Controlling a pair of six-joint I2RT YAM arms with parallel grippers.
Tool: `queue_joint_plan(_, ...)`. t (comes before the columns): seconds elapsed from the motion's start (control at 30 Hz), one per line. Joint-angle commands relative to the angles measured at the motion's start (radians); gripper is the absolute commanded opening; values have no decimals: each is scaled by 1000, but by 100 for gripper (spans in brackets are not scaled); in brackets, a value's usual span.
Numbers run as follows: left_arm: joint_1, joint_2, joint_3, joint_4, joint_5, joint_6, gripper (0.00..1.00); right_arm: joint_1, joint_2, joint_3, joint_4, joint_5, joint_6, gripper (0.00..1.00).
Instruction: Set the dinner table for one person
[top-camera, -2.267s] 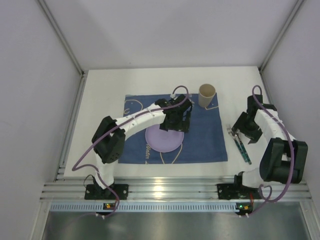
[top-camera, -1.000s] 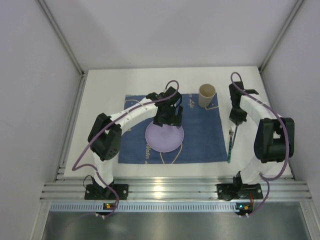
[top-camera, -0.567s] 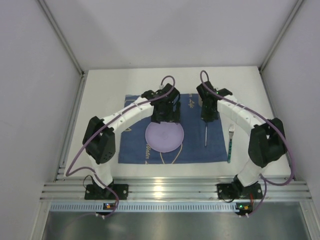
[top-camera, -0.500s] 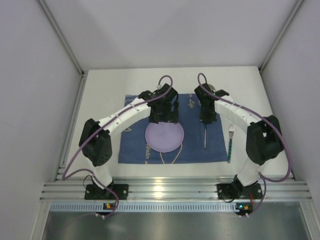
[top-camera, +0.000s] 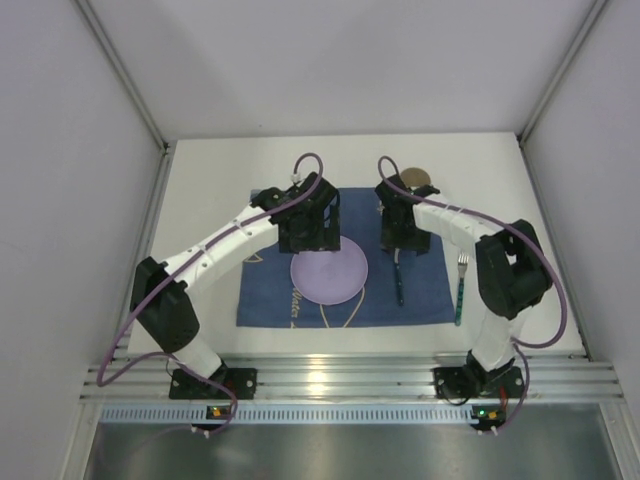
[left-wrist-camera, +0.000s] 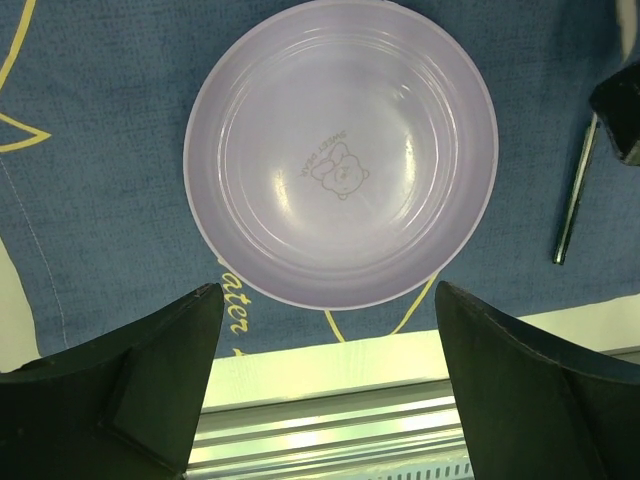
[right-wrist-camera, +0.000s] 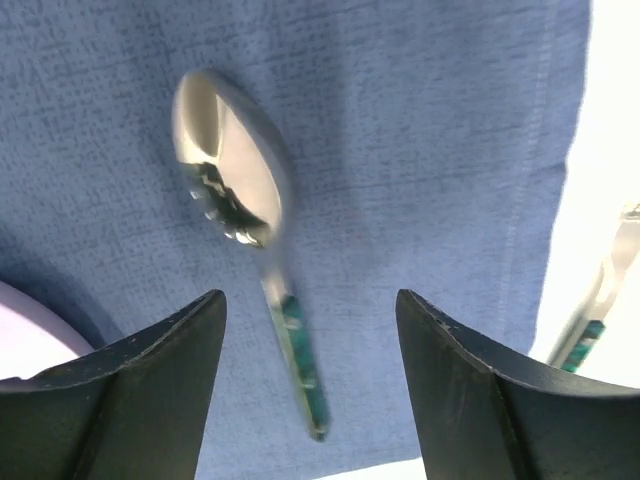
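Note:
My right gripper needs to grab the fork across its green handle (top-camera: 460, 294) (right-wrist-camera: 580, 347) next. The end of the handle should stay free, so I can hand the fork to my left gripper.
The white dinner table (top-camera: 200, 200) carries a blue placemat (top-camera: 425, 280). A lilac plate (top-camera: 329, 275) lies on the mat, also in the left wrist view (left-wrist-camera: 340, 165). A green-handled spoon (top-camera: 400, 282) lies on the mat right of the plate and shows in the right wrist view (right-wrist-camera: 250, 215). A green-handled fork (top-camera: 460, 290) lies on the bare table right of the mat. My left gripper (top-camera: 308, 232) is open and empty above the plate's far edge (left-wrist-camera: 325, 390). My right gripper (top-camera: 400, 238) is open above the spoon's bowl end (right-wrist-camera: 310, 400).
A tan cup (top-camera: 417, 180) stands at the mat's far right corner, partly hidden behind the right arm. A silver rail (top-camera: 340, 380) runs along the table's near edge. Grey walls close in the left, right and far sides.
My right gripper carried the spoon from the table's right side to the mat, laid it right of the plate and opened. My left gripper drew back and to the left.

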Motion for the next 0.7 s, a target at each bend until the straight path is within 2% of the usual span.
queue_joint_plan(0.0,0,-11,-4,-12,-6,-19,91,12,-122,41,-26,74,-43,70)
queue_joint_plan(0.13,0,19,4,23,8,-11,91,-52,-272,-26,-91,96,-34,73)
queue_joint_plan(0.3,-1,65,11,72,42,1,91,-186,-441,-233,-115,13,-2,72)
queue_joint_plan(0.47,-3,124,50,97,68,33,91,-313,-472,-396,-65,-77,13,70)
queue_joint_plan(0.67,-3,164,97,89,83,67,91,-385,-400,-461,9,-73,3,66)
